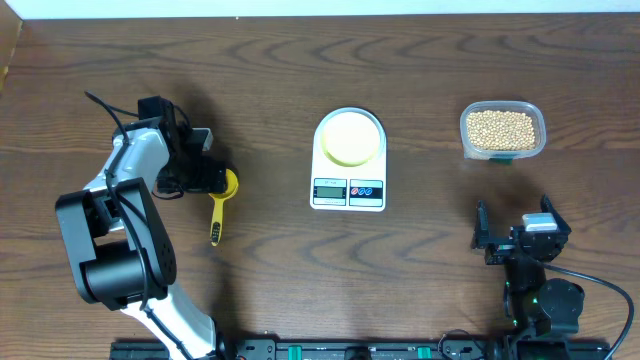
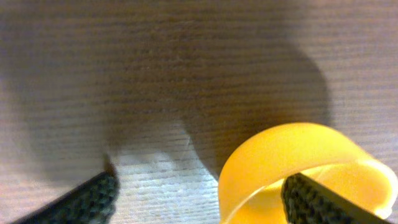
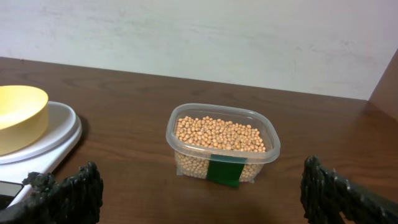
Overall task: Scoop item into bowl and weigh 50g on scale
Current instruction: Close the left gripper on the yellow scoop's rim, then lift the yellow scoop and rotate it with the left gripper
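Note:
My left gripper needs to close on the scoop, because the cup's rim (image 1: 228,185) (image 2: 240,191) is between its fingers. It would hold the scoop if it closed now.
The tan beans (image 1: 501,127) fill a clear plastic container (image 1: 503,150) at the back right; the right wrist view shows the beans (image 3: 217,132) too. The pale-yellow bowl (image 1: 350,138) sits on the white scale (image 1: 348,190) at the table's middle, and both the bowl (image 3: 18,115) and the scale (image 3: 59,134) show at the left of the right wrist view. A yellow scoop (image 1: 222,190) lies left of the scale. My left gripper (image 1: 205,175) is open and low at the scoop's cup (image 2: 298,168), one finger over the cup and the other on the table beside it. My right gripper (image 1: 520,238) is open and empty, in front of the container.
The container (image 3: 222,146) has a green label on its near side. The scoop's handle (image 1: 215,228) points toward the table's front edge. A pale wall stands behind the table's far edge.

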### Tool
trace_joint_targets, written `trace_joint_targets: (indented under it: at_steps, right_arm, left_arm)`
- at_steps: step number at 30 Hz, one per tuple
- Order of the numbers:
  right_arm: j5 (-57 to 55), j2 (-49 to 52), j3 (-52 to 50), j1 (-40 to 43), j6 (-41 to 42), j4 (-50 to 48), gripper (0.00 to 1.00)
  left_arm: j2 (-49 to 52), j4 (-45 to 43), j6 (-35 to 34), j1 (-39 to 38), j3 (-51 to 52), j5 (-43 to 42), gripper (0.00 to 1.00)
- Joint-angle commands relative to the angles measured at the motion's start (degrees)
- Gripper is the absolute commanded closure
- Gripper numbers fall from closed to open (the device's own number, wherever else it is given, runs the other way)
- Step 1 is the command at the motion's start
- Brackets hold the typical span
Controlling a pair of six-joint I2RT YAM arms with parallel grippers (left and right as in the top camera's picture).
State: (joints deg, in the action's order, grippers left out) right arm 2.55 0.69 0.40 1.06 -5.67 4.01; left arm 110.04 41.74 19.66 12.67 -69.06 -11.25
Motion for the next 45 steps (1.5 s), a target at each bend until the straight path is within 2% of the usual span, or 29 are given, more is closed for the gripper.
trace_joint_targets:
  at_steps: [1, 3, 15, 17, 26, 35, 38, 42, 45]
  right_arm:
    - [-0.66, -0.37, -0.09, 0.46, -0.17, 0.26, 0.01]
    - [-0.68, -0.37, -0.09, 0.46, -0.17, 0.26, 0.01]
    - [-0.66, -0.37, -0.09, 0.46, -0.17, 0.26, 0.01]
    - [-0.66, -0.37, -0.09, 0.46, -0.17, 0.26, 0.01]
    - [-0.66, -0.37, -0.09, 0.46, -0.17, 0.26, 0.01]
    - [-0.66, -0.37, -0.09, 0.46, -0.17, 0.26, 0.01]
    - [-0.66, -0.37, -0.09, 0.46, -0.17, 0.26, 0.01]
    - [-0.66, -0.37, -0.09, 0.46, -0.17, 0.26, 0.01]
    - [-0.68, -0.37, -0.09, 0.46, -0.17, 0.26, 0.01]
  left_arm:
    - [1.18, -0.15, 0.90, 0.28, 0.61, 0.37, 0.23]
    - [1.18, -0.28, 0.90, 0.28, 0.61, 0.37, 0.30]
    - [1.18, -0.55, 0.90, 0.28, 0.61, 0.37, 0.44]
    - [1.18, -0.55, 0.90, 0.28, 0.61, 0.35, 0.50]
    - [1.18, -0.79, 0.90, 0.28, 0.61, 0.37, 0.64]
    - [1.18, -0.72, 0.87, 0.28, 0.61, 0.35, 0.68]
    - [1.18, -0.74, 0.87, 0.28, 0.61, 0.35, 0.73]
    - [1.18, -0.76, 0.87, 0.28, 0.61, 0.35, 0.86]
    - [1.18, -0.81, 0.87, 0.28, 0.61, 0.35, 0.90]
